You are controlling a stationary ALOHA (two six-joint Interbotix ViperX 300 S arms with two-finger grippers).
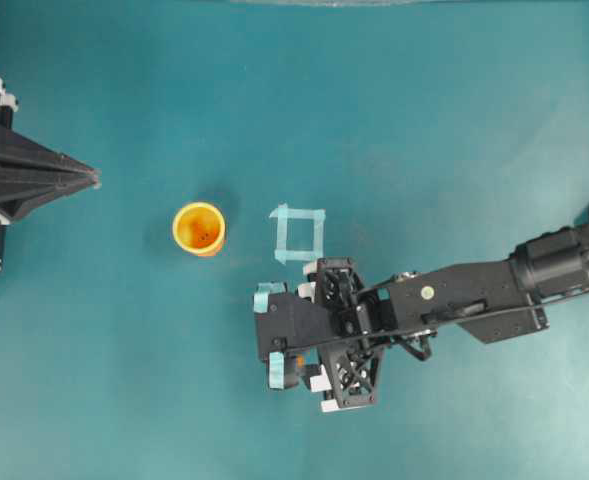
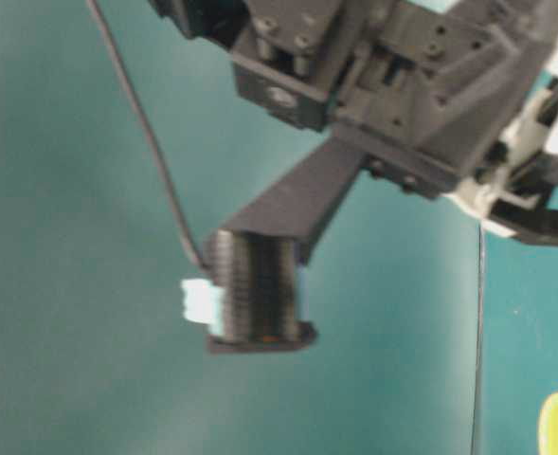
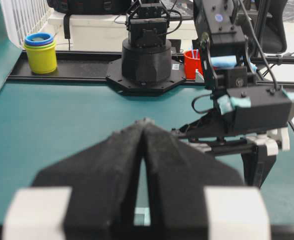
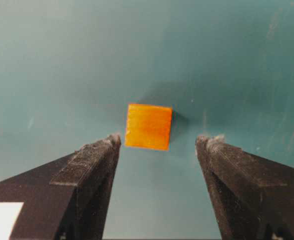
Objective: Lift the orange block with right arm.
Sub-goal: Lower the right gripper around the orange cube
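Note:
The right gripper isn't ready to close on the orange block yet and should first lower about 3 cm, as its fingers are still too high to grip the orange block (image 4: 147, 146).
The orange block (image 4: 147, 126) is a small flat-faced cube lying on the teal table, seen in the right wrist view and partly in the overhead view. My right gripper (image 4: 161, 140) is open, its two black fingertips still higher than the block and not touching it. From overhead the right gripper (image 1: 340, 333) points down at the table and covers the block. Far off at the table's left edge, my left gripper (image 1: 94, 178) is shut with nothing in it; its tips (image 3: 144, 121) meet in the left wrist view.
An orange-yellow cup (image 1: 198, 228) stands upright left of a light-teal tape square (image 1: 299, 233), which lies just above the right gripper. Beyond the table's far edge are stacked yellow and blue cups (image 3: 40, 52) and a red cup (image 3: 191, 62).

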